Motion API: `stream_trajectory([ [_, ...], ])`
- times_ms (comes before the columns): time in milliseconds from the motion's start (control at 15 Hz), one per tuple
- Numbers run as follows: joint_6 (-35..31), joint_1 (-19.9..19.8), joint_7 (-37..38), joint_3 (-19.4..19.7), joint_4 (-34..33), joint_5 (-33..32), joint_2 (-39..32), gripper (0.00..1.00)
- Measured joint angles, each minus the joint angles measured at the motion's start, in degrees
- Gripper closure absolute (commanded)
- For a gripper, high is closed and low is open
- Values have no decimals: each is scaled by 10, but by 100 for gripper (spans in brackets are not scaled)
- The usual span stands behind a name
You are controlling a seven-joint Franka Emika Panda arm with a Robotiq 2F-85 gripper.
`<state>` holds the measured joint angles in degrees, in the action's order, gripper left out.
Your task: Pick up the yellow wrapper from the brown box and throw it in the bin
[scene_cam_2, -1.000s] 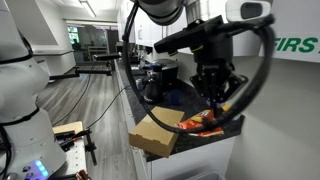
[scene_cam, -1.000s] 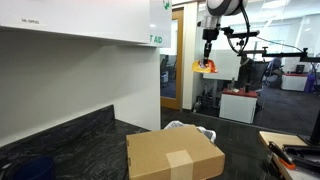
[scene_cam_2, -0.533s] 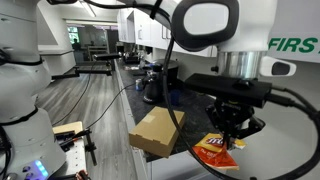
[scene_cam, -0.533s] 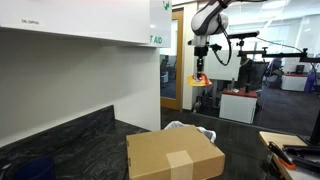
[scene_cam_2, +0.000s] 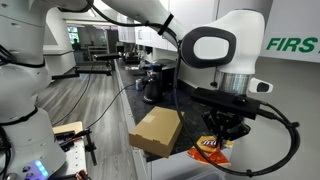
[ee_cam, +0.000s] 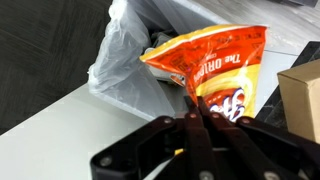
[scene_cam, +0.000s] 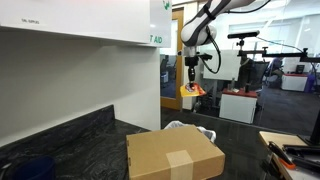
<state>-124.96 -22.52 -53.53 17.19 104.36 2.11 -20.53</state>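
Observation:
I am ready to let go, since the yellow wrapper [scene_cam: 190, 90] hangs below my gripper's fingers and over the bin's opening [scene_cam: 194, 127], so I will release it.
My gripper [scene_cam: 190, 72] is shut on the yellow wrapper [scene_cam: 190, 90], a crinkled yellow-orange snack packet with red and white print. It hangs in the air directly above the bin [scene_cam: 181, 126]. In the wrist view the jaws [ee_cam: 197, 110] pinch the wrapper's [ee_cam: 215, 62] edge, with the bin's white liner [ee_cam: 128, 62] open beneath it. The brown box [scene_cam: 174, 155] stands on the dark counter in front of the bin, its top bare. It also shows in an exterior view [scene_cam_2: 158, 130] and at the wrist view's right edge [ee_cam: 305, 95]. The wrapper [scene_cam_2: 210, 148] hangs below the gripper [scene_cam_2: 222, 130] there.
A white wall cabinet [scene_cam: 80, 20] overhangs the dark stone counter [scene_cam: 70, 140]. A light wooden surface with tools [scene_cam: 290, 150] lies at the right. Office desks and chairs fill the background. The lower part of my own white arm [scene_cam_2: 20, 80] stands at the side.
My gripper has carried the yellow wrapper down and sideways, closer to the bin; it now hangs lower and nearer the cabinet edge. The box has not moved.

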Motion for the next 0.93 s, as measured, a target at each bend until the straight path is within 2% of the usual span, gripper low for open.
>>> stream_trajectory([
  [67,0,-2,-4,-2,-2,0,-1,71],
  [133,0,-3,-5,-2,-4,0,-1,64],
  [267,0,-5,-8,-3,-7,0,-2,54],
  [733,0,-9,-13,-4,-13,-1,-6,8],
  [800,0,-9,-13,-4,-13,-1,-7,2],
  [933,0,-9,-13,-4,-13,-1,-8,0],
])
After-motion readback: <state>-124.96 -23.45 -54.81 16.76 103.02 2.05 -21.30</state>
